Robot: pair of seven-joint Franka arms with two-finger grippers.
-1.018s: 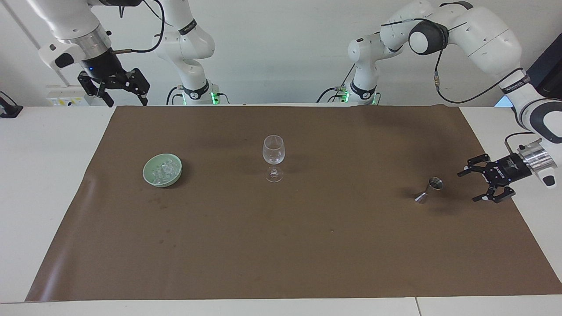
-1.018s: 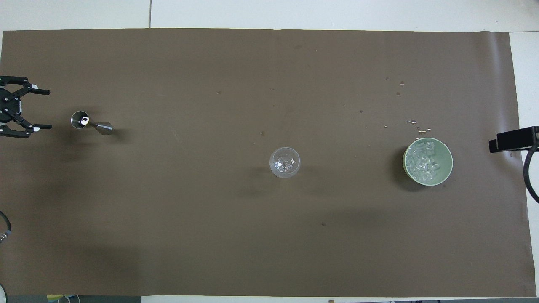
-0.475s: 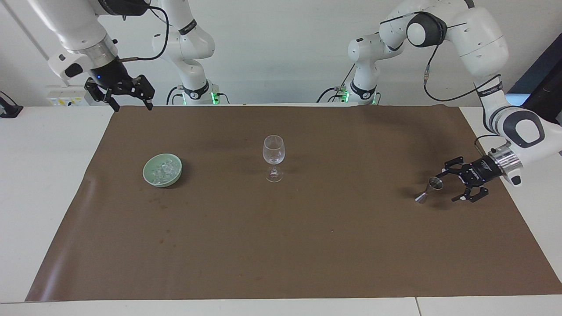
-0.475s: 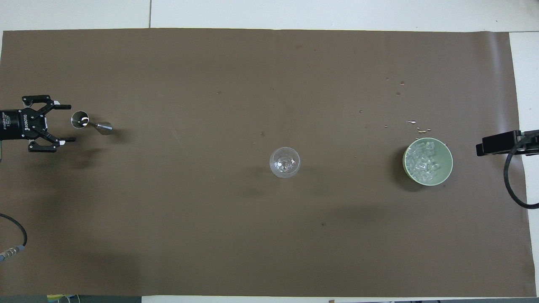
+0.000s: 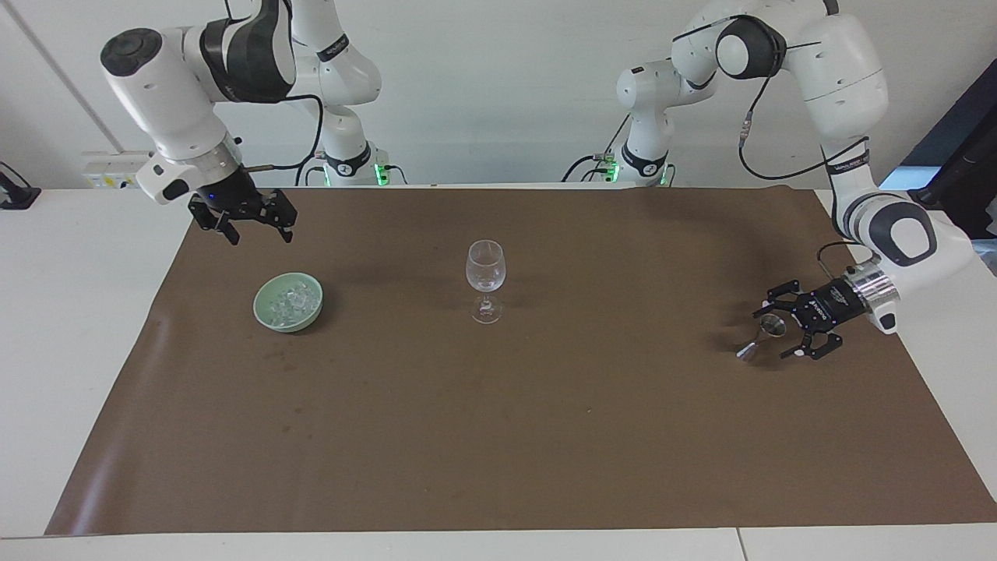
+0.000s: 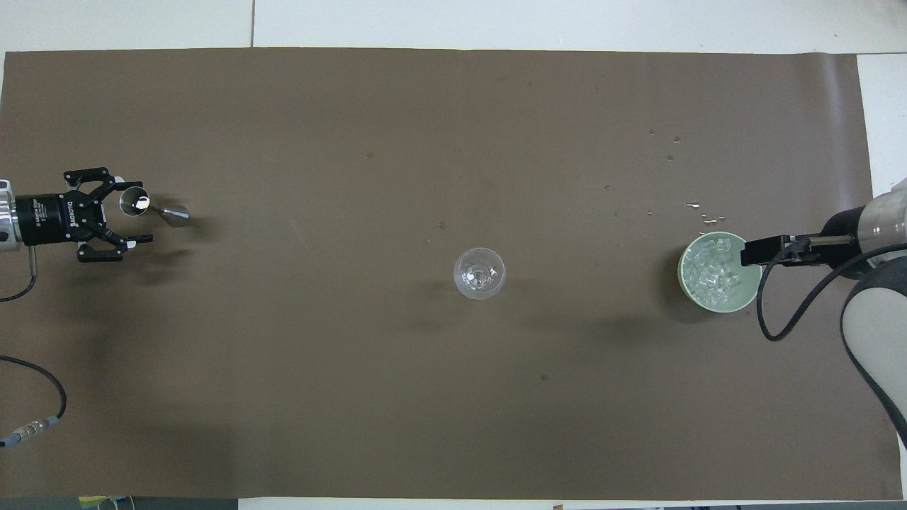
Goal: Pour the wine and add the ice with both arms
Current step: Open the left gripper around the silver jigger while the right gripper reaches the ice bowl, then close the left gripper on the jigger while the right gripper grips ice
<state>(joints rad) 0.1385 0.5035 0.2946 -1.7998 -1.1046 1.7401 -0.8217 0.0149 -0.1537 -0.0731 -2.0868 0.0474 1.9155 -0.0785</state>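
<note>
The jigger has sloping cups that widen above and below, and my left gripper will next grab the jigger by its narrow middle (image 6: 156,208) between the cups.
An empty wine glass (image 5: 485,280) stands mid-mat; it also shows in the overhead view (image 6: 480,273). A green bowl (image 5: 288,323) (image 6: 716,306) holds ice (image 5: 292,300) (image 6: 708,276) toward the right arm's end. A steel jigger (image 5: 748,351) (image 6: 173,214) stands toward the left arm's end. My left gripper (image 5: 769,335) (image 6: 145,212) is open and low, its fingers either side of the jigger's upper cup. My right gripper (image 5: 253,226) (image 6: 751,251) is open and raised, over the bowl's rim in the overhead view.
A brown paper mat (image 5: 545,428) covers most of the white table. Small water drops (image 6: 698,209) lie on the mat just farther from the robots than the bowl. A cable (image 6: 28,418) fixed to the left arm hangs in the air near that arm's end.
My left gripper has moved in toward the jigger until its open fingers flank the upper cup. My right gripper has come down and over toward the bowl. The glass, bowl and jigger have not moved.
</note>
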